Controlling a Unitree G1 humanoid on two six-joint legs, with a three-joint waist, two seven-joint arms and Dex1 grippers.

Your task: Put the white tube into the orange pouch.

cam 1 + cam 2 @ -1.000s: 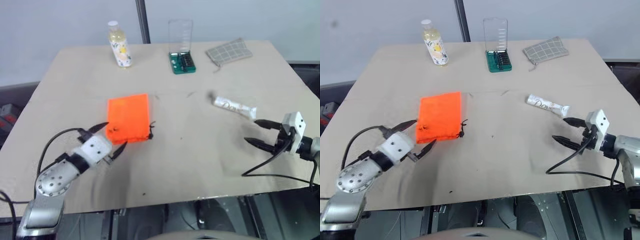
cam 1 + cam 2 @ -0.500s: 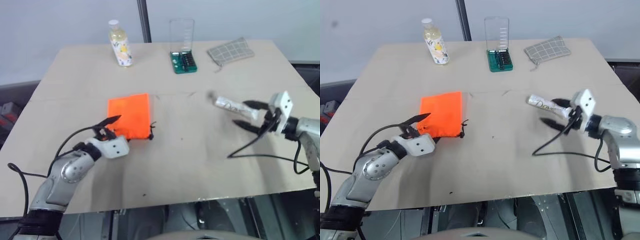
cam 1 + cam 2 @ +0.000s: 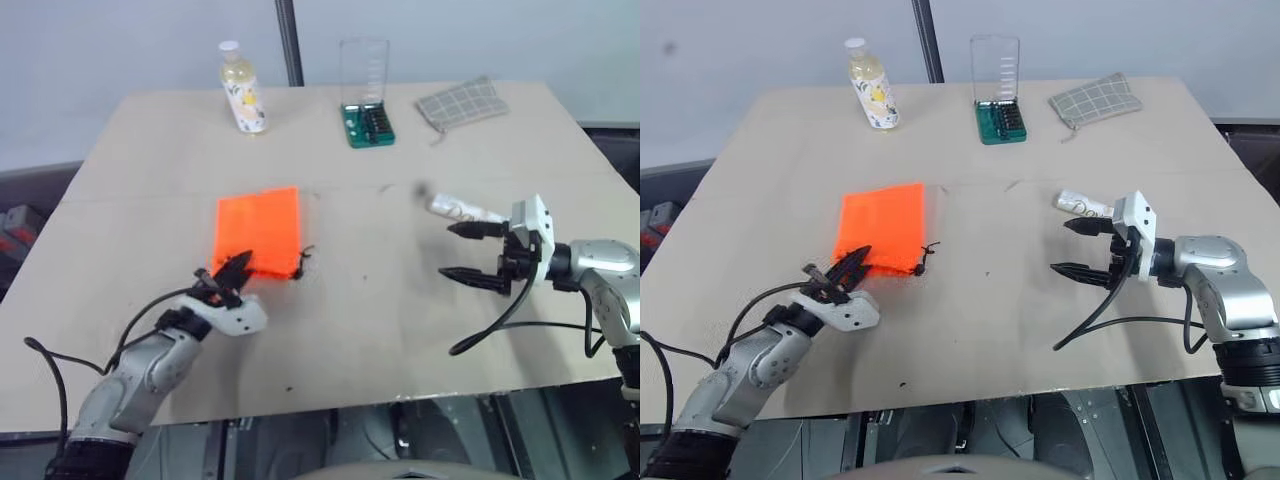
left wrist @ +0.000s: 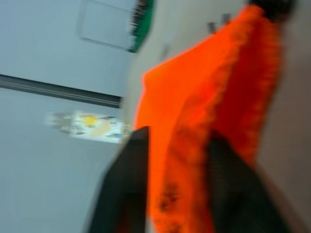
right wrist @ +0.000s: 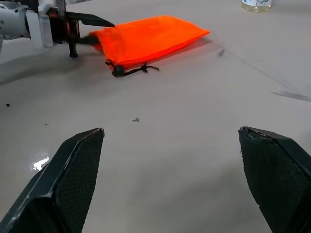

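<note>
The robot's right gripper will next grab the white tube's crimped end [image 3: 496,215], so that the tube slips cap first into the orange pouch [image 3: 258,230].
The orange pouch [image 3: 258,230] lies flat left of the table's middle, its black drawstring [image 3: 304,256] at the near right corner. My left gripper [image 3: 233,268] is shut on the pouch's near left corner; in the left wrist view orange fabric [image 4: 194,111] sits between the black fingers [image 4: 124,189]. The white tube [image 3: 462,209] lies on the right side of the table. My right gripper [image 3: 451,251] hovers open just in front of the tube, pointing left toward the pouch [image 5: 150,39], with nothing between its fingers. The gripper's body hides the tube's right end.
At the back stand a yellowish bottle [image 3: 241,90], a green bit case with a clear lid [image 3: 366,122] and a grey checked cloth pouch [image 3: 458,101]. A black cable [image 3: 490,325] loops from the right wrist over the table near the front edge.
My left gripper has rolled and closed on the pouch's near corner. My right gripper has swung left from the table's right edge to the tube's near side, still open.
</note>
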